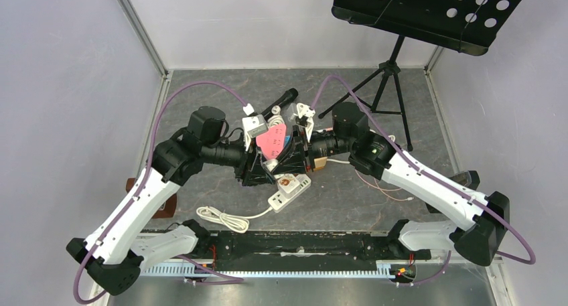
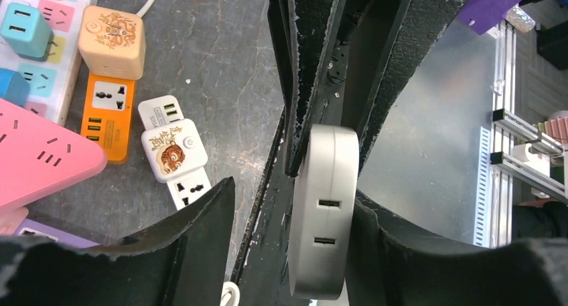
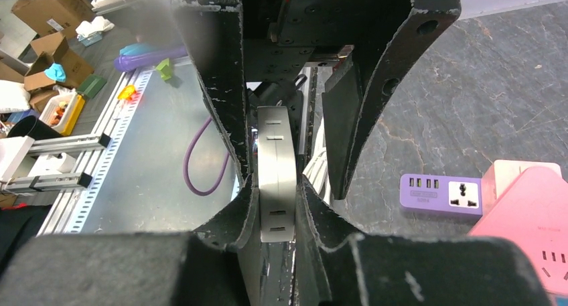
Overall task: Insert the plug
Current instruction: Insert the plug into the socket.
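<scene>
My left gripper should close on the grey socket unit now, because the unit is between its open fingers and against one of them.
A flat grey socket unit with narrow slots along its edge stands on edge above the table. My right gripper is shut on it, both pads pressed to its flat faces. In the left wrist view the same grey unit lies against my left gripper's right finger, and the left finger stands well apart, so that gripper is open. From above, both grippers meet at the table's middle, left and right. The plug is hidden.
A white corded strip with a tiger cube lies near the front, its cable coiled. A pink strip, an orange strip and a purple strip lie around it. A music stand rises at the back right.
</scene>
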